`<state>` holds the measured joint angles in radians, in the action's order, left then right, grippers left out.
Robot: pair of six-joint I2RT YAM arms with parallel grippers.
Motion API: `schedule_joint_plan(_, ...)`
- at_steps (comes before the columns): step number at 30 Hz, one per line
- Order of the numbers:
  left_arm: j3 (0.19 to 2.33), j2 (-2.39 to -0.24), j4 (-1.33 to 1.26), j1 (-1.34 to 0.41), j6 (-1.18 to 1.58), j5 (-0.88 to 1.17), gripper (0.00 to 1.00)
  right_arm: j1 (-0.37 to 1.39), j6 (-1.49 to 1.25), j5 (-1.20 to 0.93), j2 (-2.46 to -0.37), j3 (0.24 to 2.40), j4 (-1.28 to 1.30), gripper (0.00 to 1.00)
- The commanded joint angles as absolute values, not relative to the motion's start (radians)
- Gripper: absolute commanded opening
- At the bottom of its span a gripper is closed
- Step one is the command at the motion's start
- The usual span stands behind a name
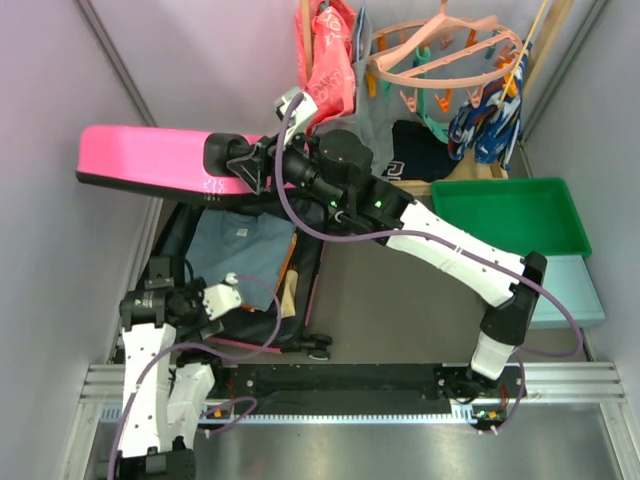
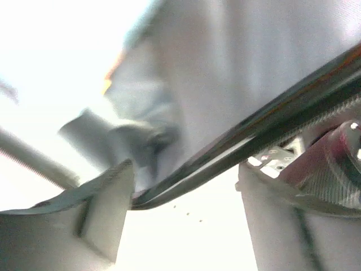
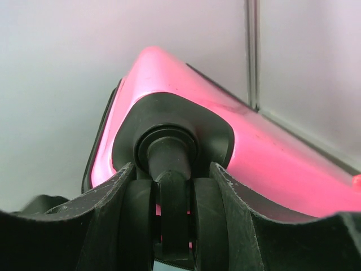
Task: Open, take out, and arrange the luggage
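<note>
My left gripper grabs the black zipper rim [image 2: 254, 135] on the lid's near free edge next, so that the luggage lid swings fully open.
The hot-pink luggage lies open at the left. Its lid [image 1: 140, 155] is raised and roughly upright at the back edge of the lower half [image 1: 185, 230], which has dark lining and a folded blue-grey shirt [image 1: 240, 250] inside. My right gripper [image 1: 250, 165] is shut on a black wheel [image 3: 174, 197] at the lid's corner, and the pink shell [image 3: 271, 164] fills the view behind it. My left gripper [image 1: 225, 290] is open at the lower half's near edge. In the left wrist view the black zipper rim [image 2: 254, 135] runs across between its dark grey fingers [image 2: 107, 214].
A green plastic tray [image 1: 510, 215] stands at the right, with a pale teal flat box [image 1: 575, 290] in front of it. Clothes and plastic hangers [image 1: 440, 50] hang at the back. Two black luggage wheels [image 1: 318, 348] rest near the rail.
</note>
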<state>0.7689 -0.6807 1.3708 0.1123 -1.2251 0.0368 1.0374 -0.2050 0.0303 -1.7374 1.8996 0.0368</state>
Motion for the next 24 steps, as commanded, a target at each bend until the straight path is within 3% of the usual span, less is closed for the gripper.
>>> schedule_joint_plan(1, 1.023, -0.667, 1.343, 0.121, -1.043, 0.133, 0.85, 0.994, -0.158, 0.189, -1.713, 1.899, -0.066, 0.00)
schedule_joint_plan(7, 1.310, -0.647, 1.214, 0.114, -0.939, 0.476, 0.87, 0.970, -0.173, 0.193, -1.718, 1.894, -0.068, 0.00)
schedule_joint_plan(10, 1.338, -0.614, 0.967, 0.110, -0.762, 0.532, 0.87, 0.950, -0.193, 0.187, -1.710, 1.879, -0.074, 0.00)
schedule_joint_plan(14, 1.157, -0.530, 0.492, 0.107, -0.641, 0.422, 0.85, 0.937, -0.201, 0.178, -1.712, 1.878, -0.069, 0.00)
schedule_joint_plan(18, 0.892, -0.472, -0.108, 0.109, -0.698, 0.422, 0.86, 0.937, -0.198, 0.172, -1.712, 1.878, -0.066, 0.00)
schedule_joint_plan(24, 0.770, -0.629, -0.541, 0.106, -0.736, 0.304, 0.87, 0.936, -0.189, 0.164, -1.707, 1.876, -0.063, 0.00)
